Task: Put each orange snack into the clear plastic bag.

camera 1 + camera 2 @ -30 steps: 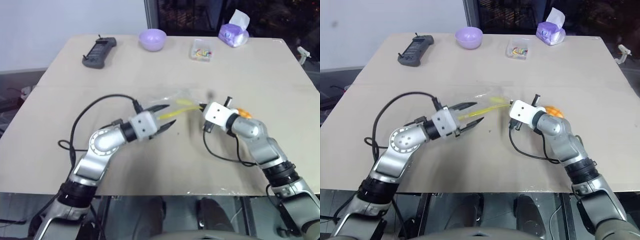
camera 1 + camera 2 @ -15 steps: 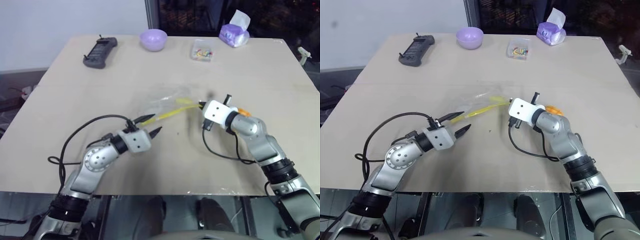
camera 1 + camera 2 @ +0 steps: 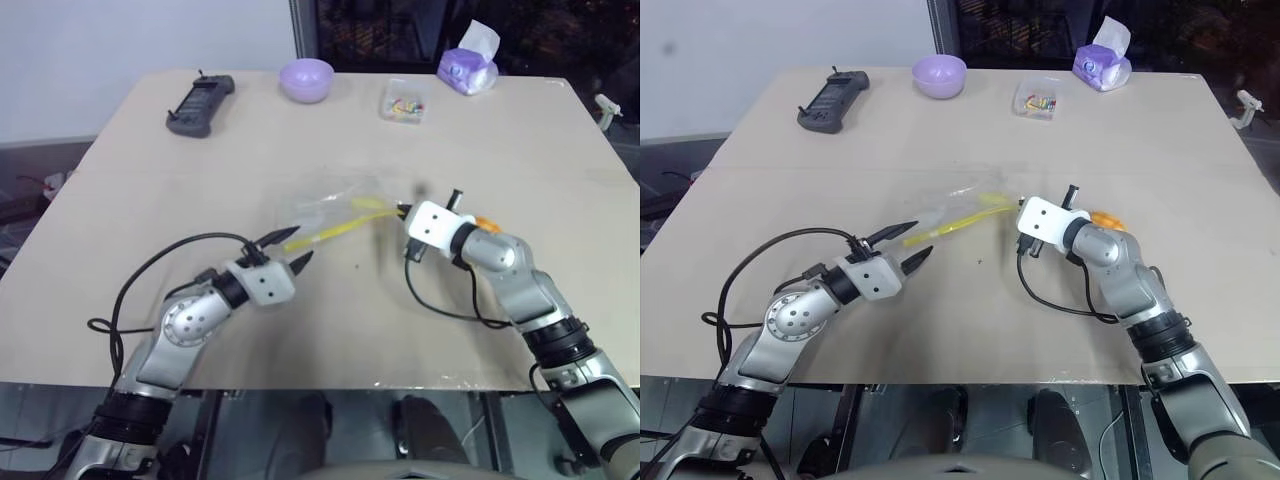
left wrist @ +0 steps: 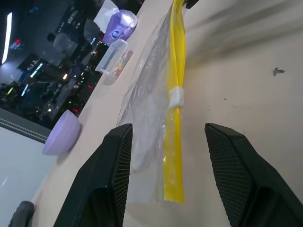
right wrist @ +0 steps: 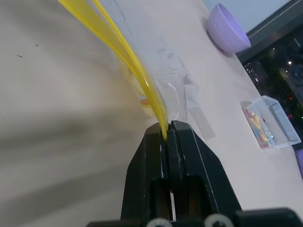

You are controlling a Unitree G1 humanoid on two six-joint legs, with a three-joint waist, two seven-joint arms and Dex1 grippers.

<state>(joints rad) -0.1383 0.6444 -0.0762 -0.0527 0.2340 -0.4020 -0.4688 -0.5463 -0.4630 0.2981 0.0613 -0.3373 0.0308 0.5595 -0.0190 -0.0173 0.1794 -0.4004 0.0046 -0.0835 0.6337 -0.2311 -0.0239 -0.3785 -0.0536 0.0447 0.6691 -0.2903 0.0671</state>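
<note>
I should grab the bag by the loose end of its taut yellow zip with my left gripper next, since the bag's clear film (image 3: 325, 205) (image 4: 147, 127) lies slack and crumpled.
The clear plastic bag (image 3: 335, 203) lies crumpled at the middle of the table, its yellow zip strip (image 3: 335, 228) stretched out in a slanting line. My right gripper (image 5: 166, 128) is shut on the far end of that strip (image 5: 118, 45). My left gripper (image 3: 287, 250) is open at the strip's near end, and the strip (image 4: 175, 118) runs between its spread fingers (image 4: 111, 179) with no grip on it. An orange snack (image 3: 1106, 218) lies on the table just behind my right wrist, partly hidden by it.
Along the table's far edge stand a black handset (image 3: 198, 103), a lilac bowl (image 3: 305, 77), a small clear box (image 3: 403, 100) with colourful bits and a purple tissue pack (image 3: 467, 62). A black cable (image 3: 150, 270) loops beside my left arm.
My left gripper has drawn back toward the near left and sunk a little, staying open, from the middle of the strip to its near end. The right gripper has kept still.
</note>
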